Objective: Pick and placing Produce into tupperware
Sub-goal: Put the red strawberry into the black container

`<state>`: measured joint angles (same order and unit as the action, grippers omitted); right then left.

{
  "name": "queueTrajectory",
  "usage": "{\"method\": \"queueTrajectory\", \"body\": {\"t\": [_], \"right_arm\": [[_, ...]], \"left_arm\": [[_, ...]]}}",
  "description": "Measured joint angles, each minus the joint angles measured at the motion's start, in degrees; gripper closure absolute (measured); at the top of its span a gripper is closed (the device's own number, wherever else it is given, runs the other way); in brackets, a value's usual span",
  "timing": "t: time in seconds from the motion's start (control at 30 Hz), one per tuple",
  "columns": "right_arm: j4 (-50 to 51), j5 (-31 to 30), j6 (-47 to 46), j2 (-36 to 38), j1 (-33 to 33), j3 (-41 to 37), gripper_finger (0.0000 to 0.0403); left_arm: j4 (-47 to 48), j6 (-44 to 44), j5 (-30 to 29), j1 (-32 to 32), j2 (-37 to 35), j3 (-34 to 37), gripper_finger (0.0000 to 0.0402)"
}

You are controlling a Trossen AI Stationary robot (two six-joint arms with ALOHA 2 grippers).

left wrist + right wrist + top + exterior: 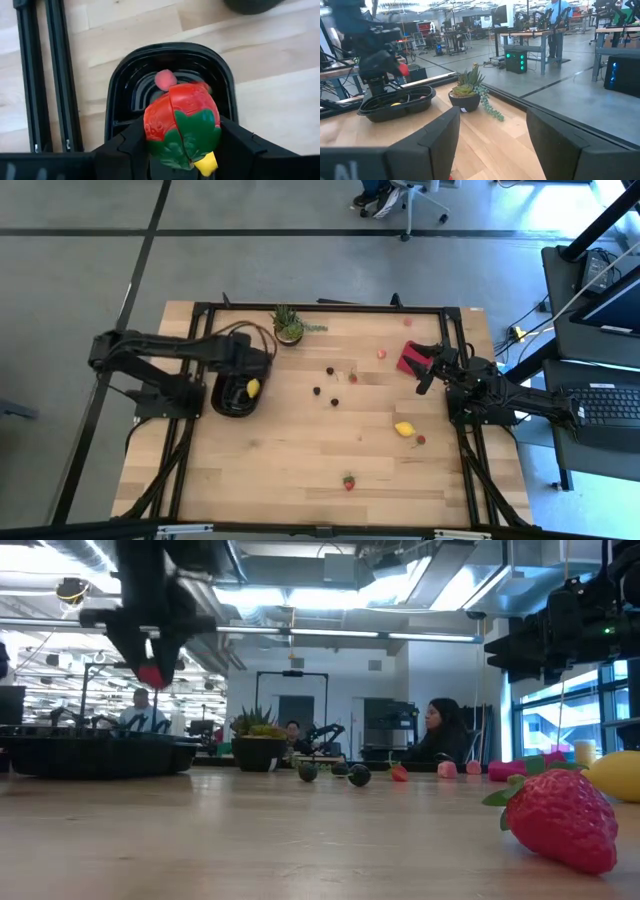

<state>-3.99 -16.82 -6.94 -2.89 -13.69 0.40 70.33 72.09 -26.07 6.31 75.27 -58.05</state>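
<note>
The strawberry [182, 122] hangs high above the black tupperware's rim [232, 90] in the left wrist view. The strawberry goes down into the tupperware before my left gripper releases it.
My left gripper [247, 372] hangs over the black tupperware [170, 65], shut on a red toy strawberry [182, 125] with a green leaf cap. The tupperware rests flat on the table at its left side [232, 398]. A pink berry [165, 79] and a yellow lemon piece [253, 388] lie inside it. Other produce lies loose on the wood: a lemon [404, 429], a strawberry [348, 481] and dark berries [318, 390]. My right gripper [492, 145] waits open at the table's right edge, touching nothing. My left gripper pinches the strawberry by its two opposite sides [150, 127] between its two fingers, the green leaf end turned toward the wrist. The fingers come from above, slanting down. The strawberry hangs lifted clear above the tupperware's hollow [150, 673].
A small potted plant [289, 325] stands just beyond the tupperware at the far edge. A flat red square [410, 358] lies by my right gripper. A black frame [200, 310] runs around the tabletop. Bare wood lies at the table's near left.
</note>
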Motion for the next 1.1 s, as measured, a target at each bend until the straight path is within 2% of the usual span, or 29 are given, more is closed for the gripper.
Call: {"method": "queueTrajectory", "body": {"t": [0.17,0.4,0.7,1.1], "right_arm": [[0.0,0.0,-0.1,0.0,0.0,0.0,0.0171],[0.1,0.0,-0.1,0.0,0.0,0.0,0.0171],[0.1,0.0,-0.1,0.0,0.0,0.0,0.0171],[0.1,0.0,-0.1,0.0,0.0,0.0,0.0171]], "left_arm": [[-2.5,-5.4,3.8,6.1,3.5,0.3,0.0225],[-6.0,-9.8,7.6,9.7,9.4,2.2,0.0223],[-6.8,-14.2,7.4,11.5,14.7,2.2,0.0217],[-6.9,-14.3,8.9,11.8,15.1,2.2,0.0198]]}}
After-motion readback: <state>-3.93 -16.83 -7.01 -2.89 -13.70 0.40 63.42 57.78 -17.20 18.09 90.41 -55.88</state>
